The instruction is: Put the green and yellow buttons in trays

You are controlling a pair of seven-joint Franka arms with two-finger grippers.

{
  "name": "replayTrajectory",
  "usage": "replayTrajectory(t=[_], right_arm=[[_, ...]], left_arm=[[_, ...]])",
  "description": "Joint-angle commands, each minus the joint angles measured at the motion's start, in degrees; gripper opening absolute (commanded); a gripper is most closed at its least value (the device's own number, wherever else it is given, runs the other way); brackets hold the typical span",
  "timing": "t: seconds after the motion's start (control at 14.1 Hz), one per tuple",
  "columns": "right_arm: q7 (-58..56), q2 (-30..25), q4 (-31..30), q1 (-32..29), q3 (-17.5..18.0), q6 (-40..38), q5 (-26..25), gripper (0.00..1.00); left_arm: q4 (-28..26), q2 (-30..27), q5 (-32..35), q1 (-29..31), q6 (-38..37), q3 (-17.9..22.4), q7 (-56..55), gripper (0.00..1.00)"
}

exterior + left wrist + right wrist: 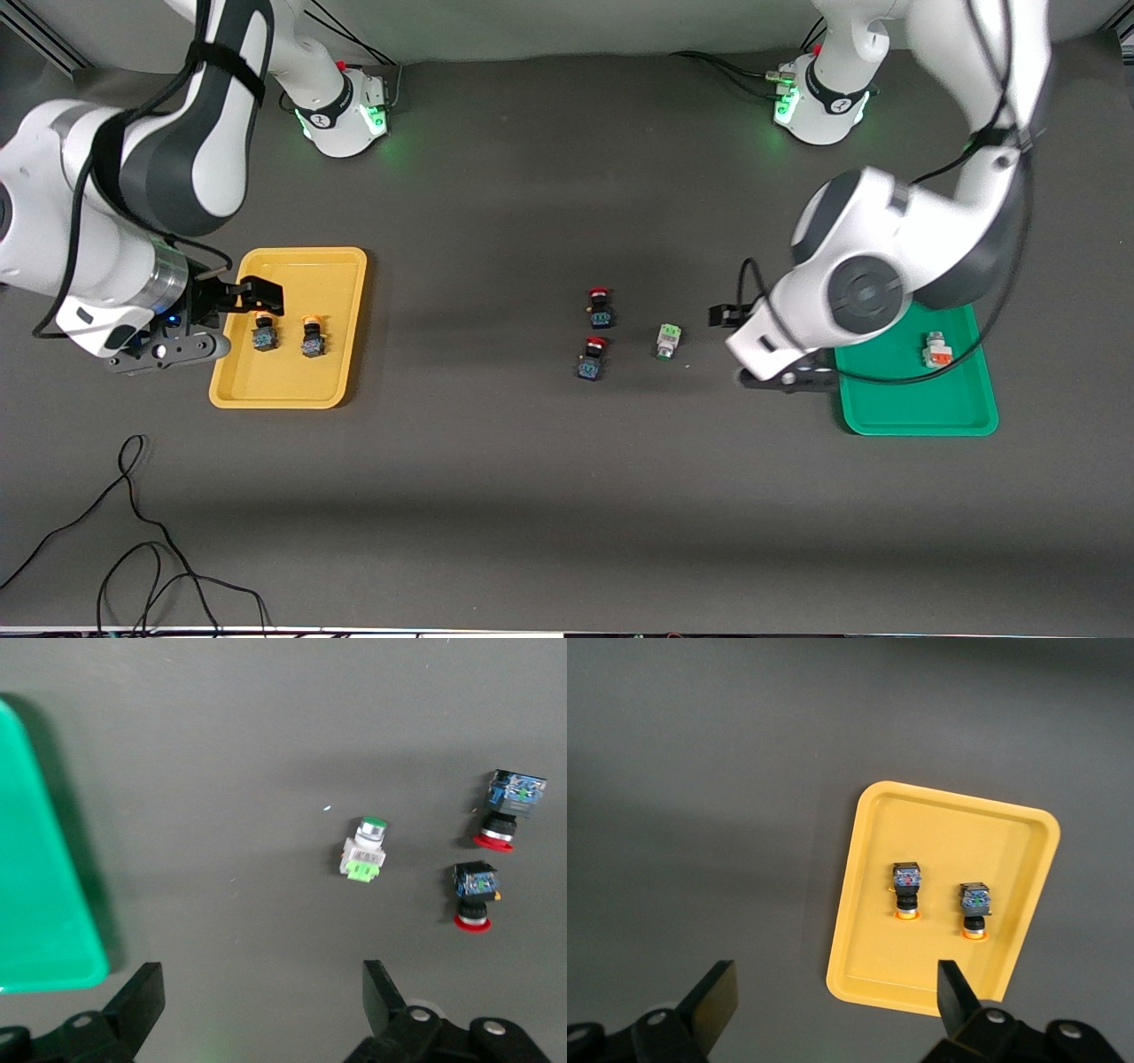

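Note:
The left gripper picks up the white-and-green button by its white body next. The button then goes in the green tray.
Two black-bodied buttons with orange caps lie in the yellow tray, and show in the right wrist view in that tray. A white-bodied button with orange lies in the green tray. The white-bodied button with green lies on the table. My right gripper is open and empty over the yellow tray's edge. My left gripper is open and empty over the table, between that button and the green tray.
Two black-bodied switches with red caps lie mid-table beside the white-and-green button, toward the right arm's end; they also show in the left wrist view. Loose black cables lie near the front camera's edge.

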Motion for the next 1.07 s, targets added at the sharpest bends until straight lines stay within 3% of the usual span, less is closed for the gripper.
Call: replayTrajectory(t=[0.0, 0.43, 0.64, 0.78, 0.93, 1.0], right_arm=[[3.35, -0.17, 1.81, 3.32, -2.1, -1.26, -2.83, 1.0], [5.1, -3.49, 4.36, 2.88, -2.1, -3.28, -4.93, 1.0], [7.47, -7.89, 5.41, 1.22, 1.84, -3.28, -8.79, 1.0], [9.93, -12.19, 6.21, -2.98, 7.97, -3.28, -12.13, 1.0], [12.3, -17.54, 6.83, -9.12, 16.57, -3.28, -17.48, 1.0], [13.7, -20.09, 6.83, -13.51, 22.28, -3.2, -19.95, 1.0]], left_arm=[[-4.03, 1.86, -0.19, -2.7, 7.22, 0.64, -4.65, 1.0], [-12.11, 5.9, 0.77, -5.96, 22.52, 0.72, -5.46, 1.0], [-18.43, 6.35, 1.04, -6.4, 32.18, 0.9, -5.38, 1.0], [-20.29, 7.22, 1.04, -6.57, 35.98, 0.9, -5.55, 1.0], [-20.65, 7.84, 1.04, -7.19, 38.1, 1.07, -5.99, 0.97], [-20.65, 7.84, 1.56, -7.28, 38.71, 1.08, -5.99, 0.72]])
